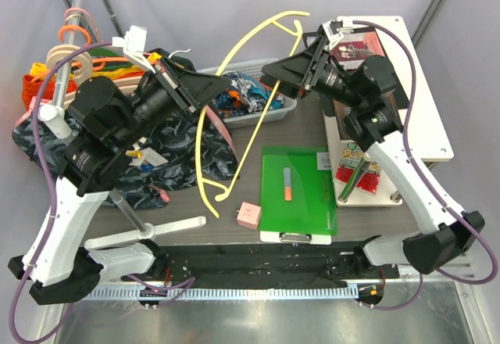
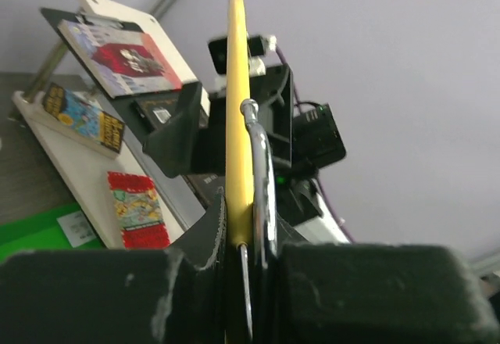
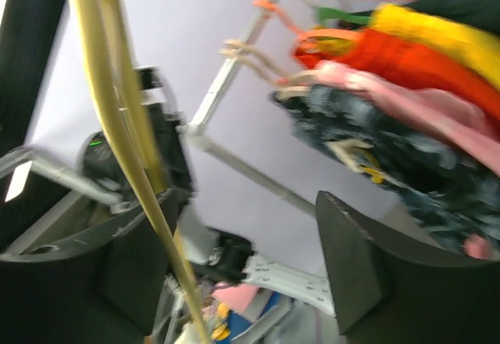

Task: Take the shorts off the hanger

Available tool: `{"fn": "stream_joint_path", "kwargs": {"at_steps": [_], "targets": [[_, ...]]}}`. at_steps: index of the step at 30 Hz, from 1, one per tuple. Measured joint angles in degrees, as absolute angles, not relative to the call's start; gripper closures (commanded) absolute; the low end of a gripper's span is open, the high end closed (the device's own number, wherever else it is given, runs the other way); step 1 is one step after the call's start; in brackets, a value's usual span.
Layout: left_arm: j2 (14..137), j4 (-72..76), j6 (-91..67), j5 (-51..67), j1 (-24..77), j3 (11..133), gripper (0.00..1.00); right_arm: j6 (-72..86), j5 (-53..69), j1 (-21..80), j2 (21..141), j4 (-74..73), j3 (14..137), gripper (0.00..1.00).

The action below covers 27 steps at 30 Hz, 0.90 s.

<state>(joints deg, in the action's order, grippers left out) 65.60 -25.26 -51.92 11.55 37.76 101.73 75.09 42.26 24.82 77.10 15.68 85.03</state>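
The pale yellow hanger's hook should stay free to hang on the rack, so my right gripper will next grab the hanger near the end of one arm.
The pale yellow hanger [image 1: 234, 47] is held up over the table, one end at the far right and its long arms running down to the near left. My left gripper [image 1: 212, 91] is shut on the middle of it; in the left wrist view the yellow bar [image 2: 237, 109] and the metal hook [image 2: 262, 164] sit pinched between the jaws. The printed shorts [image 1: 244, 94] lie bunched in the white basket [image 1: 269, 116], off the hanger. My right gripper [image 1: 272, 70] is open beside the hanger, which passes its left finger [image 3: 129, 274] in the right wrist view [image 3: 117, 141].
A clothes rack [image 1: 74, 43] with orange, yellow and dark navy garments [image 1: 180, 141] stands at the left. A green clipboard [image 1: 297, 191] and a pink block [image 1: 248, 215] lie near the front. A white shelf [image 1: 426, 102] with books stands at the right.
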Motion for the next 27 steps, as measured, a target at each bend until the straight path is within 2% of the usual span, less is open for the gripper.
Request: {"fn": "stream_joint_path", "kwargs": {"at_steps": [7, 11, 17, 27], "targets": [[64.7, -28.4, -50.3, -0.4, 38.4, 101.2, 1.0, 50.7, 27.7, 26.9, 69.3, -17.4, 86.1, 0.02], [64.8, -27.5, -50.8, -10.2, 37.9, 101.8, 1.0, 38.5, 15.3, 35.0, 67.1, -32.4, 91.1, 0.02], [67.4, -26.8, -51.4, -19.5, 37.9, 106.5, 1.0, 24.8, -1.5, 55.8, 70.2, -43.2, 100.6, 0.02], [73.4, -27.1, -50.0, -28.1, 37.9, 110.2, 0.99, 1.9, -26.5, 80.0, 79.0, -48.2, 115.4, 0.0]]}}
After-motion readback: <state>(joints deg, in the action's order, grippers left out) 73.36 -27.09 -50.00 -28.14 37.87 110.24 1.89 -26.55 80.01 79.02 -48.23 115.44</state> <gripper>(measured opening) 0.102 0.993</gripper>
